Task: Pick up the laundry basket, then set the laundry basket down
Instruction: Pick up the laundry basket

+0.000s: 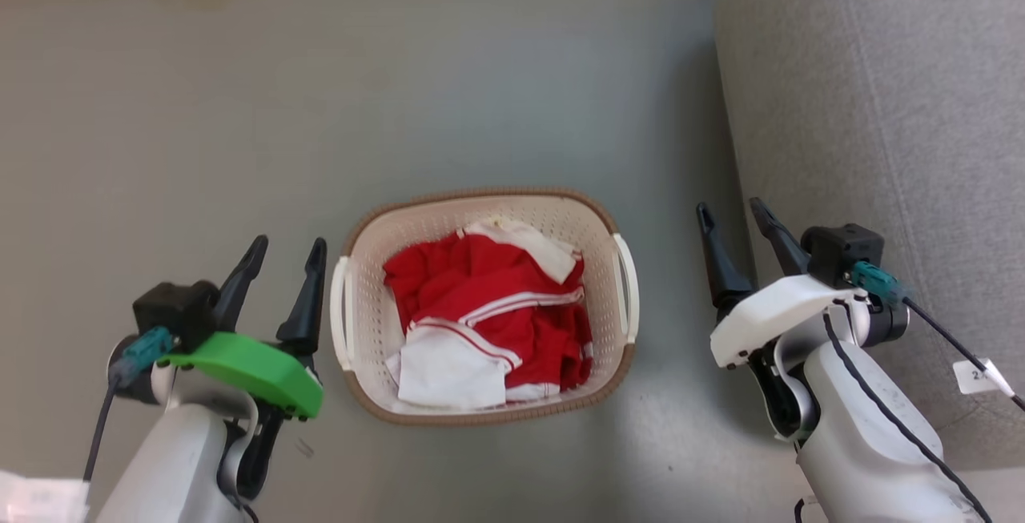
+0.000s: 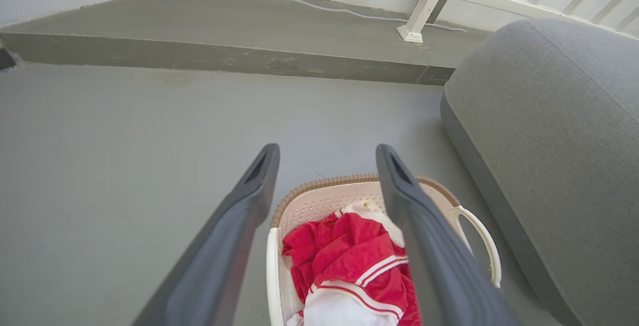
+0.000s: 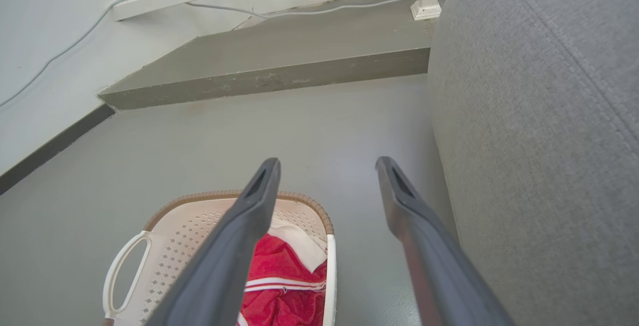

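The basket has loose clothes [image 1: 495, 307] heaped inside, so my left gripper will next grab it by its white side handle to keep it level with the other handle.
The laundry basket [image 1: 376, 331], cream-white and perforated with a brown woven rim and white side handles, rests on the grey floor between my arms. Red and white clothes [image 1: 488, 315] lie inside it. My left gripper [image 1: 284, 249] stands open just left of the basket's left handle [image 1: 340, 311], holding nothing. My right gripper [image 1: 733, 215] is open too, a short way right of the right handle [image 1: 627, 287], apart from it. The basket [image 2: 319, 203] appears below my left fingers in the left wrist view, and the basket [image 3: 174, 231] lies low and left in the right wrist view.
A grey upholstered sofa [image 1: 873, 122] stands close on the right, beside my right gripper. A raised grey step [image 2: 224, 56] runs across ahead, with a white railing post [image 2: 417, 16] and a cable on it. A wall [image 3: 40, 66] closes the left side.
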Controlling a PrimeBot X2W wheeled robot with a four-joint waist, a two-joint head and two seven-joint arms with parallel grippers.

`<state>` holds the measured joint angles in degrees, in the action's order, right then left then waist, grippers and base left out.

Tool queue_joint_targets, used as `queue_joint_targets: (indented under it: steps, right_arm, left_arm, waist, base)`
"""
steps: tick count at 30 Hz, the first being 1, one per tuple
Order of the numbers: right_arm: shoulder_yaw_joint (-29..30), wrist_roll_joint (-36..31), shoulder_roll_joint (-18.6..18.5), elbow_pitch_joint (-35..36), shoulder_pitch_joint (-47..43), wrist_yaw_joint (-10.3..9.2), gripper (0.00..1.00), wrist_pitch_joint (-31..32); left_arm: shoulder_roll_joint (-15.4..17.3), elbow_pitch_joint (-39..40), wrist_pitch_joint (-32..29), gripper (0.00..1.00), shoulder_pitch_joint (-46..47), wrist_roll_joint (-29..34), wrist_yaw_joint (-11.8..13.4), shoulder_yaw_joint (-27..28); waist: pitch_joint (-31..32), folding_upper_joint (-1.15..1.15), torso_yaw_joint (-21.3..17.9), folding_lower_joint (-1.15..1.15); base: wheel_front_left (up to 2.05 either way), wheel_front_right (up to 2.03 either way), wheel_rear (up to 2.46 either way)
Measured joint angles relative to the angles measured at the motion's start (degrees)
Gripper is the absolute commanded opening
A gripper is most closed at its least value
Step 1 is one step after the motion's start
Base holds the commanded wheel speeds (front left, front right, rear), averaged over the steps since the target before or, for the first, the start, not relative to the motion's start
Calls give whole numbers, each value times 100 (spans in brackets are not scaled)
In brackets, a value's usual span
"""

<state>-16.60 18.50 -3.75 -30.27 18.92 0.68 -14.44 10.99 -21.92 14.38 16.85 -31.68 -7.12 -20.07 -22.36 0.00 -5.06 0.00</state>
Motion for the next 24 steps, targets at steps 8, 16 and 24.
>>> queue_joint_targets:
  steps: [8, 16, 24]
  right_arm:
    - [-105, 10, 22, -766, 382, 79, 100, 2]
    - [-285, 23, 34, -1312, 999, 133, 100, 38]
    - [-570, 165, 33, -1718, 1606, 237, 100, 105]
  left_arm:
    - [138, -503, -186, 100, 570, -237, 0, -302]
    - [245, -958, -422, 100, 1152, -568, 0, -483]
    - [278, -1343, -684, 100, 1723, -911, -1, -757]
  waist:
    - [-657, 0, -38, 0]
    - [-1319, 0, -17, 1]
    - [-1974, 0, 12, 1]
  base:
    - [0, 0, 0]
    - [0, 0, 0]
    - [0, 0, 0]
